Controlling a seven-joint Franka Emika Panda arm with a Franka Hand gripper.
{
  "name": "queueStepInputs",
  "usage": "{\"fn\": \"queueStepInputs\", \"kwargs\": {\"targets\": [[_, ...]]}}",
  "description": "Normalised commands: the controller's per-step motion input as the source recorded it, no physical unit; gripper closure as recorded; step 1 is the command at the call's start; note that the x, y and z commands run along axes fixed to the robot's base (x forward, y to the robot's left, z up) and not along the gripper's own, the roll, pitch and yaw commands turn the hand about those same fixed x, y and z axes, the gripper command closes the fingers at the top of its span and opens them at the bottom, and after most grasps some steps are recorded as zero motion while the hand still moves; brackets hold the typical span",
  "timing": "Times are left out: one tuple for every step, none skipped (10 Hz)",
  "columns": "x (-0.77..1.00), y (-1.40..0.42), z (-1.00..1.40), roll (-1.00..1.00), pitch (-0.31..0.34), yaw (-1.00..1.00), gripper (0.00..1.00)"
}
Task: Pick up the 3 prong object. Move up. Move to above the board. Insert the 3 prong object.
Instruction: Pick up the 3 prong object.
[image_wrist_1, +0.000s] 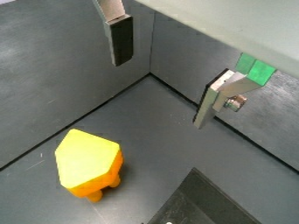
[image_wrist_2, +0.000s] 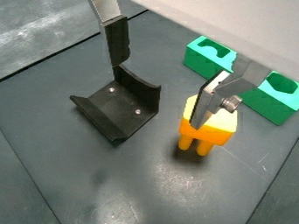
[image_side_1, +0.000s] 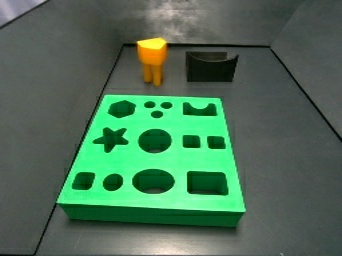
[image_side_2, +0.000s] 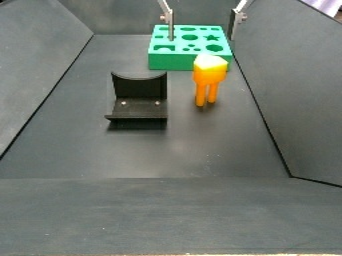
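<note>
The robot's gripper needs to grab the 3 prong object next by the two sides of its block-shaped body, so that its legs stay free to go into the board's holes.
The 3 prong object (image_side_1: 152, 57) is a small orange-yellow block. It stands upright on its legs on the dark floor, beside the fixture, in both side views (image_side_2: 209, 78). The board (image_side_1: 158, 150) is a flat green slab with cut-out holes, also seen in the other side view (image_side_2: 190, 45). My gripper (image_wrist_2: 160, 94) is open and empty and hangs above the floor. Both fingers are high up, well clear of the object (image_wrist_2: 208, 129). In a wrist view the object (image_wrist_1: 87, 163) lies off to the side of the gripper (image_wrist_1: 163, 92). The fingers show at the frame's edge in a side view (image_side_2: 203, 16).
The black fixture (image_side_2: 136, 98) stands on the floor beside the object, also in a wrist view (image_wrist_2: 117, 109) and a side view (image_side_1: 210, 65). Sloping dark walls enclose the floor on all sides. A corner of the board (image_wrist_1: 254, 68) shows behind one finger.
</note>
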Motion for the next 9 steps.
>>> {"fn": "queueStepInputs", "kwargs": {"targets": [[0.0,0.0,0.0,0.01,-0.001,0.0,0.0],[0.05,0.0,-0.05,0.0,0.0,0.06,0.0],[0.0,-0.39,-0.38,0.06,-0.107,0.19,0.0],[0.0,-0.57,-0.46,0.13,-0.117,0.45,0.0],[0.0,-0.4,-0.52,0.09,-0.119,0.69,0.0],[0.0,-0.36,-0.53,0.08,-0.134,0.75,0.0],[0.0,-0.35,-0.54,0.1,-0.144,0.74,0.0],[-0.09,-0.36,-0.55,0.14,-0.174,0.72,0.0],[-0.29,-0.38,-0.33,0.13,-0.137,0.62,0.0]]}}
